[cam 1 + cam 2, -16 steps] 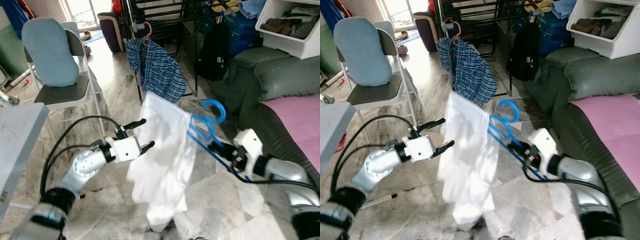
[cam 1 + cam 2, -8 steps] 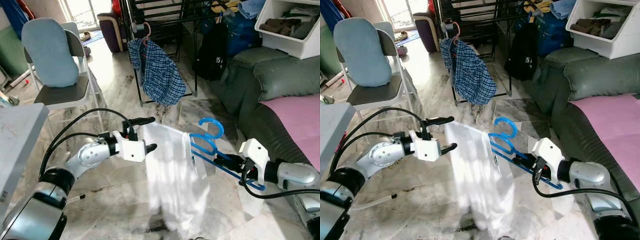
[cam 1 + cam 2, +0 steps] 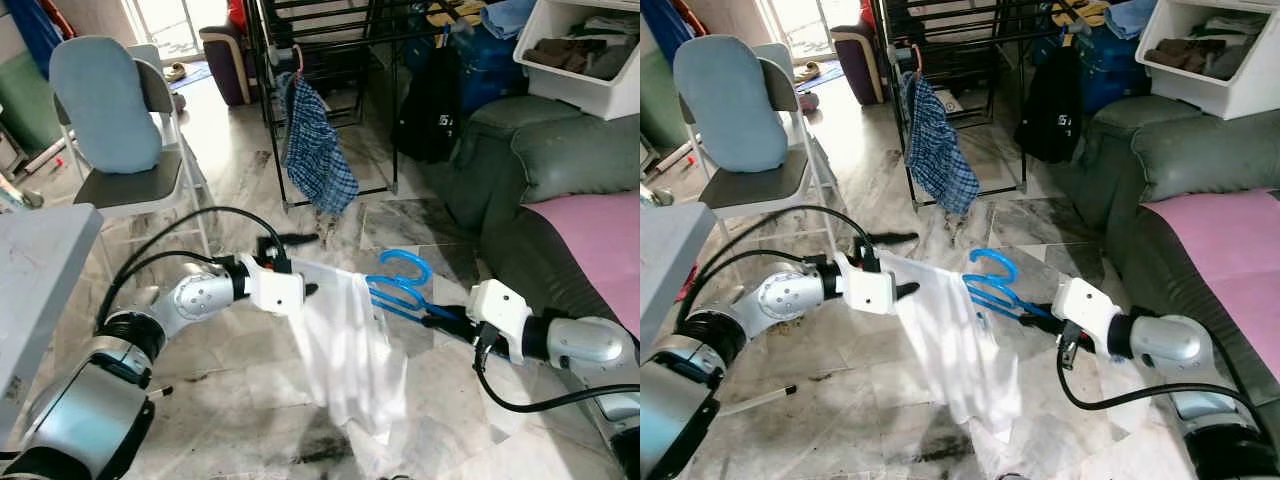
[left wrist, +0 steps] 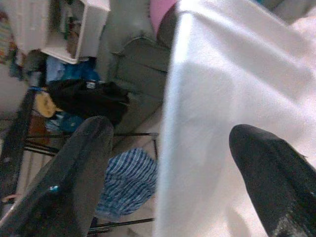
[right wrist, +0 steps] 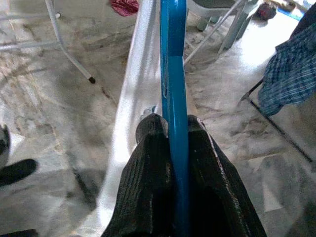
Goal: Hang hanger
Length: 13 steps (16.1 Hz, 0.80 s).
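My left gripper pinches the garment by its upper edge (image 3: 311, 279) between the open fingers next, since the white cloth (image 3: 350, 365) droops slack toward the floor.
A blue plastic hanger (image 3: 398, 285) carries a white garment (image 3: 345, 350) that droops toward the marble floor. My right gripper (image 3: 447, 320) is shut on the hanger's lower bar; the right wrist view has both black fingers (image 5: 148, 168) clamped on the blue bar (image 5: 173, 59). My left gripper (image 3: 300, 265) is open at the garment's upper left edge, and the white cloth (image 4: 222, 98) lies between its spread fingers (image 4: 79, 182). Beyond stands a black drying rack (image 3: 330, 30), where a plaid shirt (image 3: 315, 150) hangs on a pink hanger (image 3: 297, 58).
A folding chair with a blue cushion (image 3: 105, 105) stands at the left, and a grey table (image 3: 35, 270) is at the near left. A dark green sofa (image 3: 560, 165) with a pink cover (image 3: 600, 235) lines the right. A white bin (image 3: 580, 55) and a black garment (image 3: 430, 100) lie behind.
The left arm has moved right, and the hanger and white garment have swung toward the front. The left gripper has closed in on the garment's top edge. The plaid shirt has turned narrower.
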Available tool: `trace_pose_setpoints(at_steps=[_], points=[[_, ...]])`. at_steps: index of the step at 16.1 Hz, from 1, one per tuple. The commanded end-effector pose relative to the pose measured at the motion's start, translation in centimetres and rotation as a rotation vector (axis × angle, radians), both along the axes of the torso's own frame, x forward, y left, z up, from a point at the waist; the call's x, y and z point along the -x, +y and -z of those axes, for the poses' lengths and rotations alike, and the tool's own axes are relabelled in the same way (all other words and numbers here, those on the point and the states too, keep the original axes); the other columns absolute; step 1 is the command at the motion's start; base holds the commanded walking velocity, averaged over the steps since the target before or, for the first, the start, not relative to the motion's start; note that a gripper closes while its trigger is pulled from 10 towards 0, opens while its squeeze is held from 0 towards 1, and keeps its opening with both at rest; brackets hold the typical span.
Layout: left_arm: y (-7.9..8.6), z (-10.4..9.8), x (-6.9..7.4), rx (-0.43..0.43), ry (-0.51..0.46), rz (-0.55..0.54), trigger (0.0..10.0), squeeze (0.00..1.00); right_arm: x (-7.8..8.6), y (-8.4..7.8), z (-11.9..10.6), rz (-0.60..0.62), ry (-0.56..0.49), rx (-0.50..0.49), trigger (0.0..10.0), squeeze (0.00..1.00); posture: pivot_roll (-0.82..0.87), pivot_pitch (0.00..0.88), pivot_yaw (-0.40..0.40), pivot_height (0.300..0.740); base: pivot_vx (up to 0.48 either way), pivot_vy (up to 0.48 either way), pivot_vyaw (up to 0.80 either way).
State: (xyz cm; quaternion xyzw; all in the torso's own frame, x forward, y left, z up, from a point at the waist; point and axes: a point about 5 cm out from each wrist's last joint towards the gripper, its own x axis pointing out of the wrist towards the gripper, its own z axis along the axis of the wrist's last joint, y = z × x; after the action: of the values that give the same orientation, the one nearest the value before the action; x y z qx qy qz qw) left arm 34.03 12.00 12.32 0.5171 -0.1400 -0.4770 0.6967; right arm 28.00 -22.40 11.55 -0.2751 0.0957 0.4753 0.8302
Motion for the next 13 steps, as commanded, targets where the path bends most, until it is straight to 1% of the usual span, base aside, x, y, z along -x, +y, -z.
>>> trace_pose_setpoints(at_steps=[1,4,6,7,10,13], points=[[0.04,-0.52,-0.45,-0.033,-0.007,0.001,0.0,0.0,-0.61,0.64,-1.19,-0.024,-0.081,-0.003,10.0,0.0,-0.19,0.0,0.102,0.74,0.0,0.0,0.0],[-0.03,-0.3,-0.66,-0.077,-0.005,-0.005,0.0,0.0,-0.71,0.69,-1.24,-0.024,-0.093,0.006,10.0,0.0,-0.19,0.0,0.108,0.74,0.0,0.0,0.0],[-0.35,-0.6,-1.11,-0.077,-0.008,-0.029,0.0,0.0,-0.51,0.78,-0.83,-0.036,-0.096,0.035,10.0,0.0,-0.2,0.0,0.109,0.74,0.0,0.0,0.0],[-0.52,-0.62,-1.21,-0.084,-0.009,-0.032,0.0,0.0,-0.52,0.83,-0.83,-0.038,-0.1,0.034,10.0,0.0,-0.2,0.0,0.109,0.74,0.0,0.0,0.0],[-0.86,-0.52,-1.26,-0.08,0.01,-0.035,0.0,0.0,-0.64,0.77,-0.82,-0.037,-0.103,0.041,10.0,0.0,-0.2,0.0,0.11,0.74,0.0,0.0,0.0],[-0.96,-0.37,-1.3,-0.102,0.007,-0.035,0.0,0.0,-0.7,0.89,-0.7,-0.037,-0.107,0.045,10.0,0.0,-0.2,0.0,0.113,0.74,0.0,0.0,0.0]])
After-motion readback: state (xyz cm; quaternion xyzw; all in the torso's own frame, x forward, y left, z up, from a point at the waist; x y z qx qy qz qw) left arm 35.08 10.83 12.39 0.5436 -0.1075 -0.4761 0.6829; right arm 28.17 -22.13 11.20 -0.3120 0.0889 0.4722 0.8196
